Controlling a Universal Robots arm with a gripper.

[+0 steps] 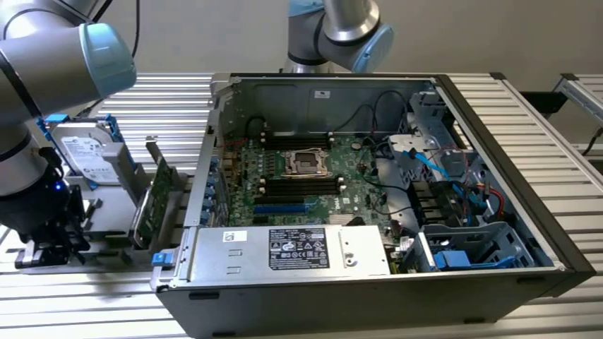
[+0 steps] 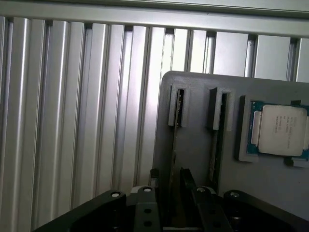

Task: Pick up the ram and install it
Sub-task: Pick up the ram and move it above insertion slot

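Observation:
My gripper will next pinch the nearer ram across its bare middle (image 2: 174,191), open on both sides; the holder's slotted block holds its end.
Two thin dark ram sticks stand on edge in slots of a grey holder (image 2: 193,145). The nearer ram (image 2: 176,111) runs down between my fingers; the second stick (image 2: 219,121) stands beside it. My gripper (image 2: 170,181) is open, one finger on each side of the nearer ram, low over the holder. In the exterior view the gripper (image 1: 47,244) hangs at the left, outside the open computer case (image 1: 499,212). The motherboard (image 1: 301,176) lies inside the case with its black memory slots (image 1: 299,185) above and below the processor socket.
A square silver processor chip (image 2: 282,130) sits in the holder next to the sticks. A green circuit card (image 1: 155,205) and a hard drive (image 1: 85,152) stand between the gripper and the case. The power supply (image 1: 292,251), cables and blue drive bays crowd the case.

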